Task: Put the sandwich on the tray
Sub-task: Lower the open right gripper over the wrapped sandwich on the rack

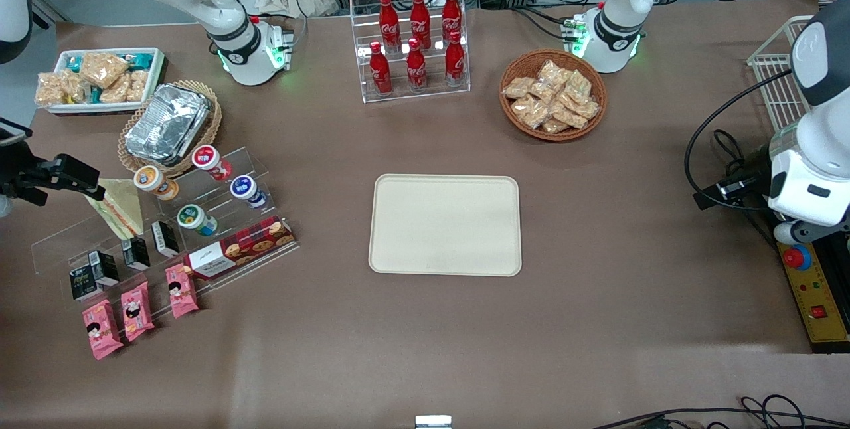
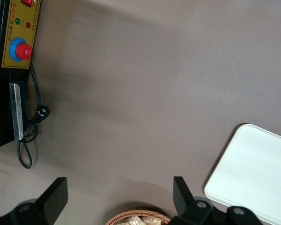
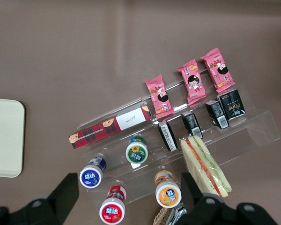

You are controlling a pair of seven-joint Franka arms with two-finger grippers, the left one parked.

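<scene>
My right gripper needs to grab the sandwich [image 1: 121, 208] by its two bread sides next, to put it on the tray [image 1: 445, 224].
The sandwich [image 1: 121, 208], a triangular wedge in clear wrap with red and green stripes along its edge [image 3: 205, 165], lies on the upper step of a clear acrylic stand [image 1: 219, 163] toward the working arm's end of the table. My right gripper [image 1: 70, 176] hovers above that stand's outer end, close beside the sandwich. It [image 3: 129, 183] is open with its black fingers [image 3: 64, 194] wide apart, holding nothing. One finger stands right beside the sandwich's edge. The beige tray [image 1: 445, 224] lies bare at the table's middle; its corner [image 3: 4, 136] shows in the right wrist view.
The stand also holds yoghurt cups [image 3: 167, 192], black cartons [image 1: 136, 253], a red cookie box [image 1: 239, 250] and pink packets [image 1: 136, 309]. Foil containers in a wicker basket [image 1: 169, 125] and a white snack bin [image 1: 99, 80] lie farther back. A cola rack [image 1: 415, 44] and round snack basket [image 1: 552, 95] stand past the tray.
</scene>
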